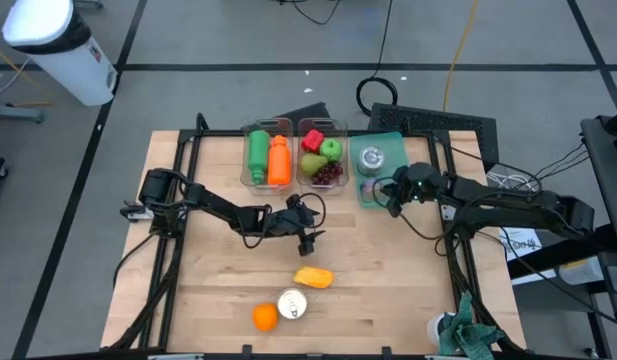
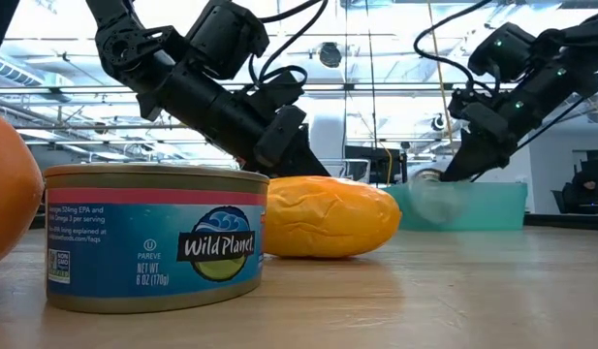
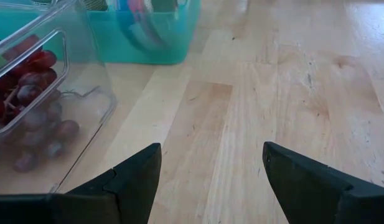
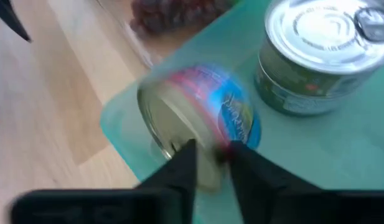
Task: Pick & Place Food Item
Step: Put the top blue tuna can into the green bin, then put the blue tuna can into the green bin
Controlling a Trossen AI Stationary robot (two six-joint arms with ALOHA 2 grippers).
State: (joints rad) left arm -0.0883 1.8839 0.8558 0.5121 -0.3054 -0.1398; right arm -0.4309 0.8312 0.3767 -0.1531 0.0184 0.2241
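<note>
My left gripper will next grab the tuna can's rimmed side, to get the tuna can (image 1: 292,303) to my right gripper for the teal tray (image 1: 390,142).
A teal tray (image 1: 390,142) stands at the table's far right. In it are an upright silver-topped can (image 4: 322,56) and a second can (image 4: 204,118) with a red and blue label, tipped on its side and blurred. My right gripper (image 4: 211,155) is over the tray's near end (image 1: 385,190), fingers almost together on the tipped can. My left gripper (image 1: 310,238) waits open and empty near the table's middle. A yellow food item (image 1: 313,277), a tuna can (image 1: 292,304) and an orange (image 1: 265,317) lie on the table toward its near edge. My right gripper has the tipped can's lower edge (image 4: 211,144) between its two fingers. One finger (image 4: 187,158) is against the silver flat end and the other (image 4: 241,163) against the labelled wall. The fingers slant down from the table's right. The can lies tilted on the tray floor.
Two clear bins stand left of the tray, one with a green and an orange bottle (image 1: 268,155), one with fruit and grapes (image 1: 325,160). The upright can stands close beside the tipped one. Bare wood lies between my left gripper and the tray.
</note>
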